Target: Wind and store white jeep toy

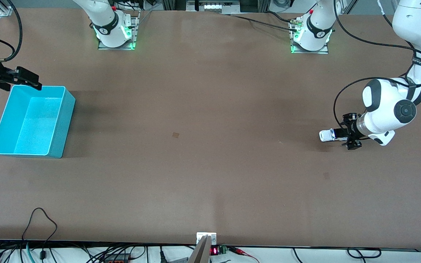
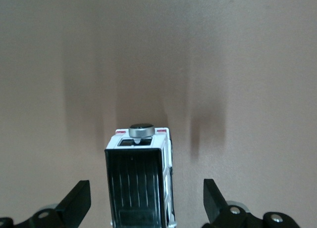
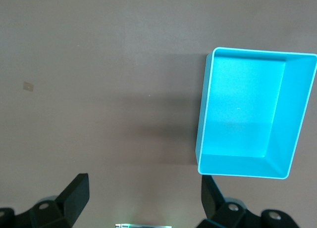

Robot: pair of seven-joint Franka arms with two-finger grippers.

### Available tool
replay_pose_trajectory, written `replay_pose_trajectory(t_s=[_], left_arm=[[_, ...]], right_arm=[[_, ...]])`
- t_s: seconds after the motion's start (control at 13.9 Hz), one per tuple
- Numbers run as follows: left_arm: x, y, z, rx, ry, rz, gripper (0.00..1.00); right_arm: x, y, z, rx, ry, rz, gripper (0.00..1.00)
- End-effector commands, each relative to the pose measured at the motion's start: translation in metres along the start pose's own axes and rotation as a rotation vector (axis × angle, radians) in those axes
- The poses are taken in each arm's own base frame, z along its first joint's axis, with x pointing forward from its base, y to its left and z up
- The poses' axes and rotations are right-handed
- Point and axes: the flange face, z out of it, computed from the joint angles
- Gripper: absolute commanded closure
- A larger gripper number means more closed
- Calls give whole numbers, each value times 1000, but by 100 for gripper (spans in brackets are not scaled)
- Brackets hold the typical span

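Note:
The jeep is between my open left fingers, so next my left gripper needs to pick it up by its sides (image 2: 168, 193) beside the black ribbed roof.
The white jeep toy (image 1: 328, 134) stands on the table at the left arm's end; in the left wrist view (image 2: 141, 183) its black ribbed roof faces the camera, with a round grey knob (image 2: 141, 130) at its end. My left gripper (image 1: 345, 132) is low at the jeep and open (image 2: 147, 193); its fingers stand wide on either side of the car, clear of it. The cyan bin (image 1: 62, 124) sits empty at the right arm's end. My right gripper (image 1: 30, 81) hangs open above the table by the bin's corner, holding nothing (image 3: 144, 188).
The cyan bin's rim (image 3: 203, 114) shows in the right wrist view, with nothing in it. A small brown mark (image 1: 175, 134) lies mid-table. Cables and a small display (image 1: 214, 251) run along the table's near edge. Both arm bases stand along the table's top edge.

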Motion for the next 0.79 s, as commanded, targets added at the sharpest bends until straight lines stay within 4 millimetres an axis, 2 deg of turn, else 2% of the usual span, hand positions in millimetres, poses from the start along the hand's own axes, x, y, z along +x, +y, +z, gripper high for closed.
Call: replay_pose_trajectory(t_s=[0.0, 0.5, 0.72], left_arm=[[0, -7, 8, -18, 17, 0, 0], [-1, -16, 17, -3, 14, -12, 0], [-1, -16, 19, 0, 13, -12, 6]], right_arm=[[-3, -2, -4, 1, -2, -6, 0], [-3, -2, -4, 1, -2, -6, 0], [-3, -1, -4, 1, -2, -3, 0]])
